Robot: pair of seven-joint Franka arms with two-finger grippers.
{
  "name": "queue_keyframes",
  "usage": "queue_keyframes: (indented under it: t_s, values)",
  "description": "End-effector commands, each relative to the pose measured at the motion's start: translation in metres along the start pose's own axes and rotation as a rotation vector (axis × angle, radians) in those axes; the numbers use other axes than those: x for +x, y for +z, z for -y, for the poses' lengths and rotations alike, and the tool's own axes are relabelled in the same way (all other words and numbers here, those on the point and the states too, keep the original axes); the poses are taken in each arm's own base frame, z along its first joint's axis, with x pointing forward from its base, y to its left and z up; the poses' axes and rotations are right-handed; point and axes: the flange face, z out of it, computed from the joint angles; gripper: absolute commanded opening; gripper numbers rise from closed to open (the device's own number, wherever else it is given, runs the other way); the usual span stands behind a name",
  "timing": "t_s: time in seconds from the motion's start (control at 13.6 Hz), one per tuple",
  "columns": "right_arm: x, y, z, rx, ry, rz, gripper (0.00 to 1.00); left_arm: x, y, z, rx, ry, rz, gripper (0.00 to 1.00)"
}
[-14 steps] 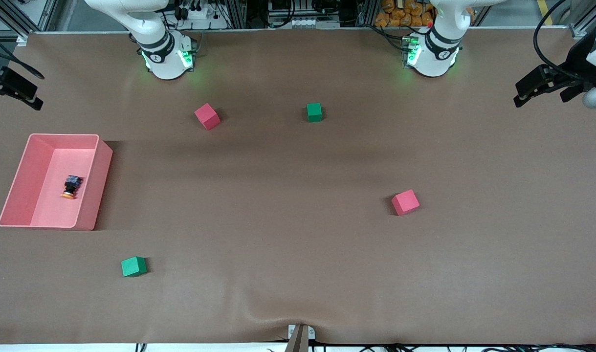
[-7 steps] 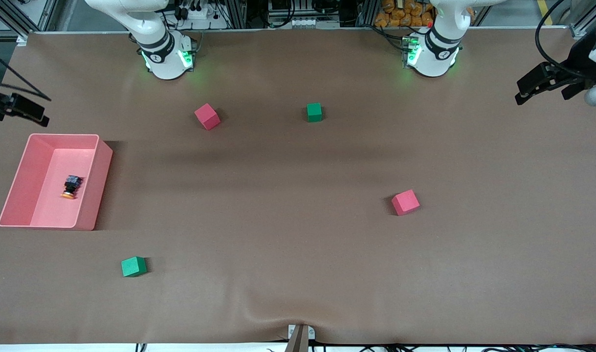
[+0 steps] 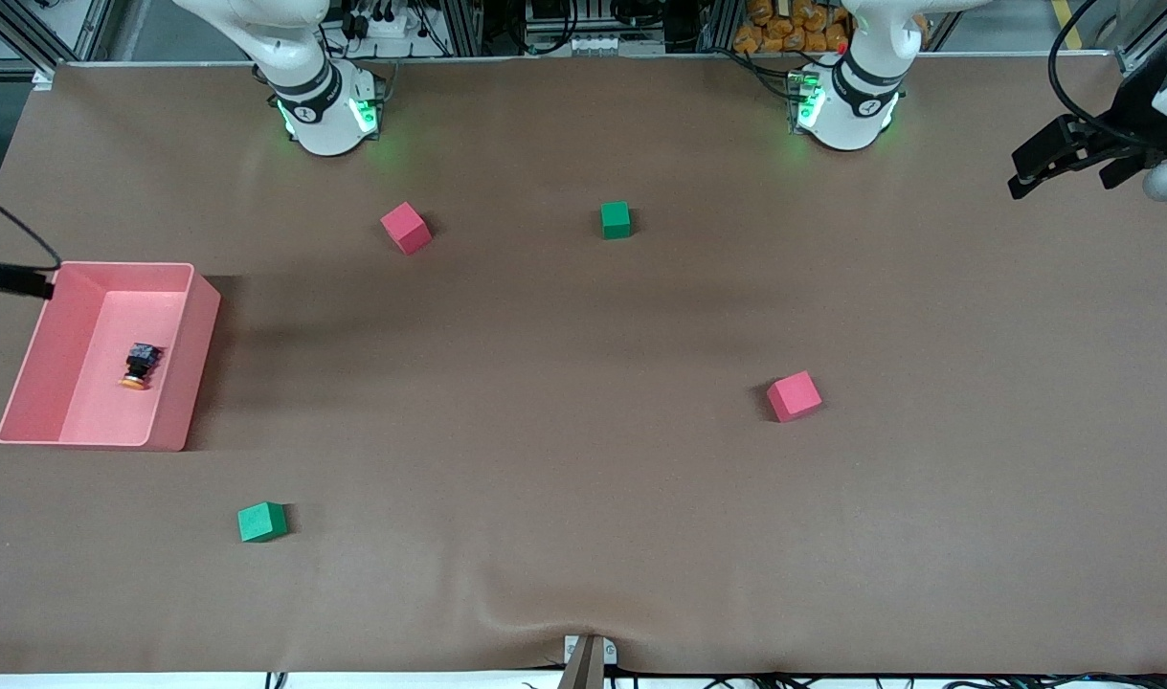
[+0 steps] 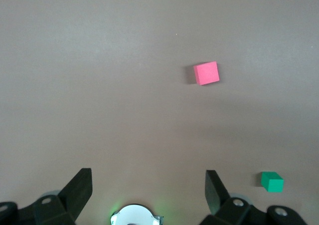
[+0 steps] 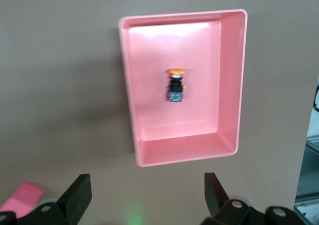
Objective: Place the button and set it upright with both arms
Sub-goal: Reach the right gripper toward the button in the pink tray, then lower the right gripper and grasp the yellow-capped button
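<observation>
The button needs to be lifted out of the pink bin, so my right gripper should grab it by its black body (image 3: 138,368) (image 5: 176,85) next.
The button (image 3: 139,367) lies on its side in a pink bin (image 3: 187,352) at the right arm's end of the table, its orange cap toward the front camera. The right wrist view looks down on the button (image 5: 175,86) in the bin (image 5: 232,80). My right gripper (image 5: 147,191) is open and holds nothing. In the front view only a black tip of the right gripper (image 3: 13,280) shows, over the bin's corner at the table's end. My left gripper (image 3: 1041,167) hangs open and holds nothing over the left arm's end of the table; the left gripper (image 4: 148,187) shows wide apart over bare mat.
Two red cubes (image 3: 406,228) (image 3: 794,396) and two green cubes (image 3: 615,219) (image 3: 261,522) lie scattered on the brown mat. The left wrist view shows a red cube (image 4: 206,73) and a green cube (image 4: 272,181). The arms' bases (image 3: 326,115) (image 3: 846,107) stand along the table's back edge.
The right gripper has moved along the table's end to the bin's corner. The left gripper has shifted only slightly. The button and cubes have not moved.
</observation>
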Motion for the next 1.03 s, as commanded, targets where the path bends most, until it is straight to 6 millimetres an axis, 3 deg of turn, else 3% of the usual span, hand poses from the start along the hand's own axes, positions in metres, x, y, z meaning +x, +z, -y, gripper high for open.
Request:
queue_keyframes:
  t_s: [0.0,0.15,0.44,0.59,0.81,0.96]
  values:
    - [0.023,0.063,-0.042,0.053,-0.013,0.039,1.0,-0.005,-0.006,0.003,-0.001,0.012,0.002,1.0]
    - [0.032,0.112,-0.057,0.062,-0.056,0.035,1.0,-0.004,-0.005,0.0,-0.001,0.015,0.0,1.0]
    - [0.042,0.181,-0.049,0.048,-0.076,-0.029,1.0,-0.003,-0.002,-0.007,-0.007,0.024,0.003,1.0]
    - [0.051,0.202,-0.048,0.046,-0.078,-0.038,1.0,-0.003,-0.002,-0.01,-0.01,0.028,0.002,1.0]
    - [0.055,0.247,-0.072,0.081,-0.114,-0.043,1.0,-0.004,-0.003,-0.013,-0.011,0.034,-0.001,1.0]
    - [0.06,0.264,-0.073,0.113,-0.117,-0.065,1.0,-0.006,-0.004,-0.018,-0.009,0.046,-0.003,1.0]
